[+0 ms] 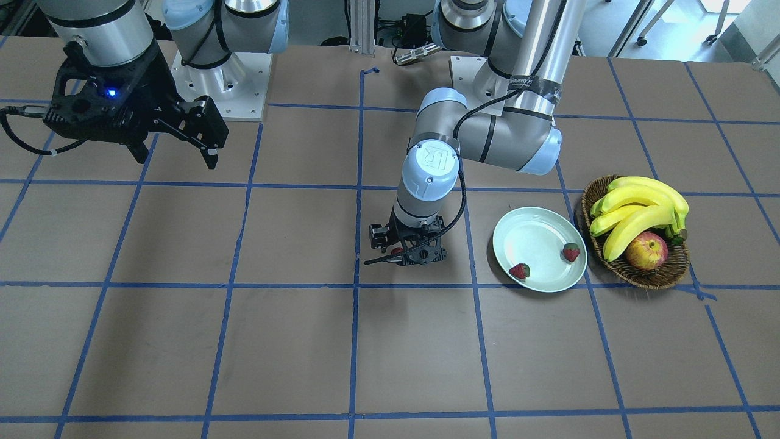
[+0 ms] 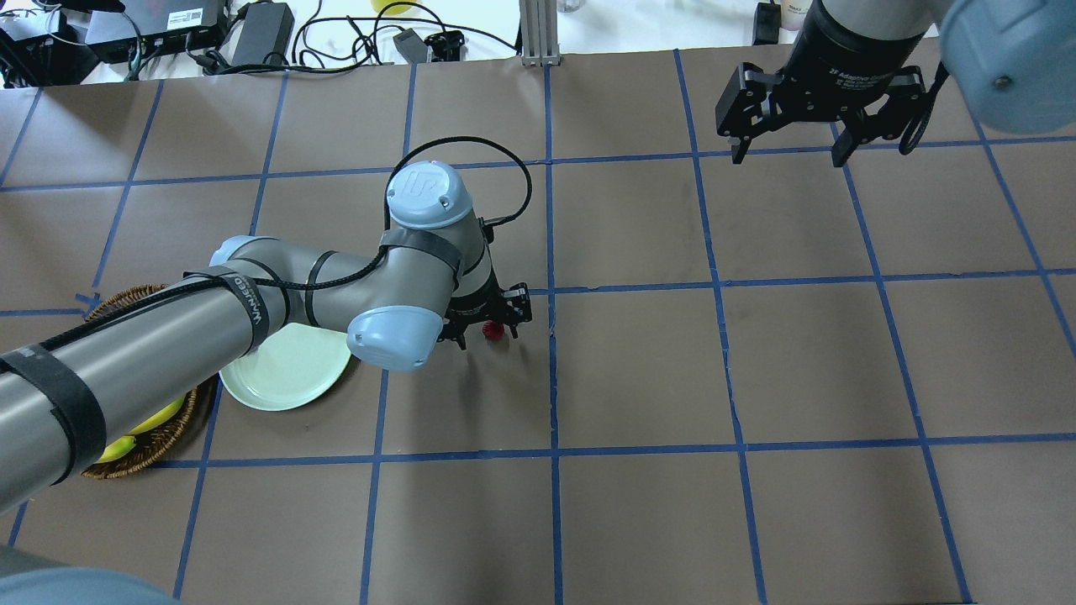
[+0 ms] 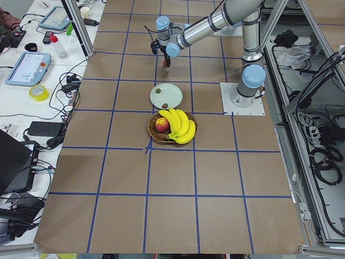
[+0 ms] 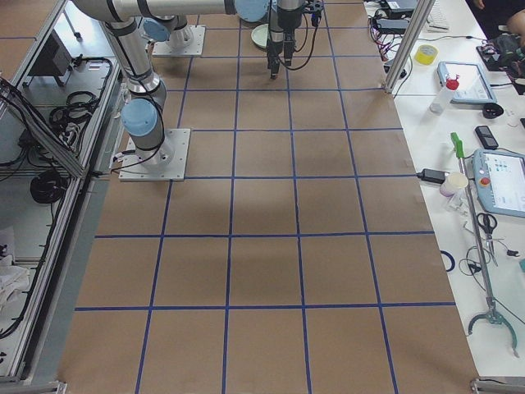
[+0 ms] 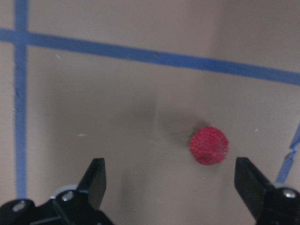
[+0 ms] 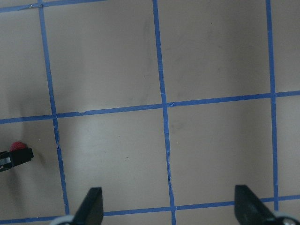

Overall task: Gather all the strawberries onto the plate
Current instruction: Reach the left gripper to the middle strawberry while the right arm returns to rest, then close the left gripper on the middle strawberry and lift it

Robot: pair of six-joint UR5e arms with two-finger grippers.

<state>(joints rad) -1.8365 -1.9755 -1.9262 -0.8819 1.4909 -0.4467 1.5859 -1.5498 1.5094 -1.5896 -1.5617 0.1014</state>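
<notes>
My left gripper grabs the red strawberry by its rounded body (image 1: 397, 251) next, to add that strawberry to the pale green plate (image 1: 536, 235).
Two strawberries (image 1: 520, 271) (image 1: 571, 252) lie in the pale green plate (image 1: 536, 235), near its front and right rim. The third strawberry (image 5: 209, 145) lies on the brown table, also seen in the overhead view (image 2: 493, 330). My left gripper (image 5: 169, 183) is open and low over it, the berry between the fingers and nearer the right one. It also shows in the front view (image 1: 405, 251). My right gripper (image 2: 790, 153) is open and empty, high over the table's far side, away from the fruit.
A brown wicker basket (image 1: 637, 279) with bananas (image 1: 640, 204) and a red-yellow apple (image 1: 646, 251) stands right beside the plate. My left arm's wrist (image 2: 395, 336) hangs over the plate's edge in the overhead view. Blue tape lines grid the table.
</notes>
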